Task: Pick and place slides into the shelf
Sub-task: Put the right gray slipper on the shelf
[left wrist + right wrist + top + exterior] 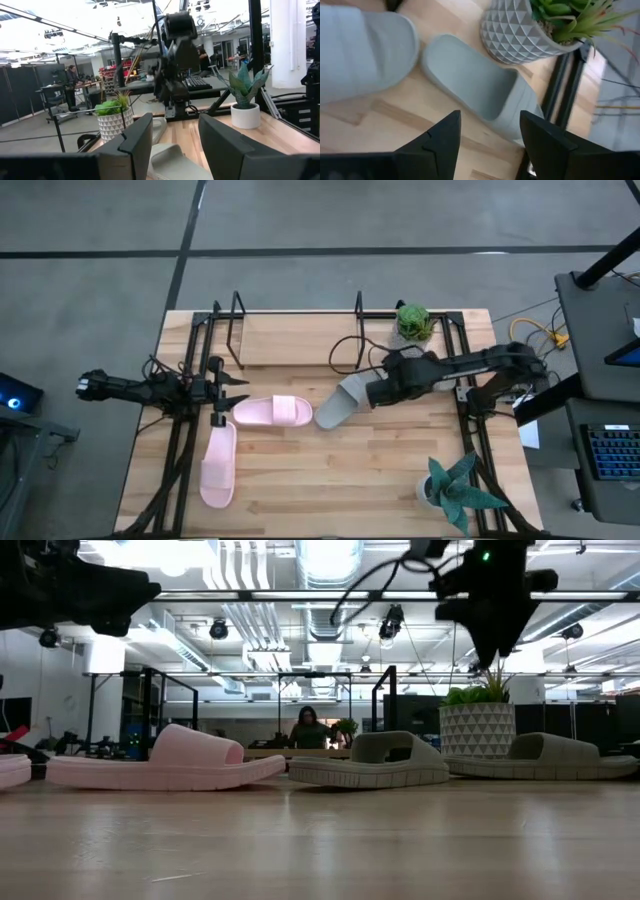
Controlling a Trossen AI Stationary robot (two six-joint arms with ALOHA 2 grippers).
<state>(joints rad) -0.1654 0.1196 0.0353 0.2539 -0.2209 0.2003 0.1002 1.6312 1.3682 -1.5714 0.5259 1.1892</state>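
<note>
Next, my right gripper picks up the slide by its wide strap (519, 107) to put the grey slide (475, 82) into the shelf.
One grey slide (338, 404) (370, 762) lies sole-down at the table's middle. The second grey slide (475, 85) (545, 757) lies beside the plant pot; my right arm covers it in the high view. One pink slide (272, 412) (165, 765) lies left of the first grey one. The other pink slide (218, 465) lies nearer the near left corner. The shelf (300, 330) stands at the far edge. My right gripper (372, 392) (490, 137) hangs open above the grey slides. My left gripper (232, 392) (175, 145) is open, raised beside the pink slide.
A green plant in a white patterned pot (414, 322) (520, 30) stands by the far right corner, close to the right arm. A second plant in a white pot (450, 490) (245, 107) sits near the near right corner. Black side rails (185, 420) run along both table sides.
</note>
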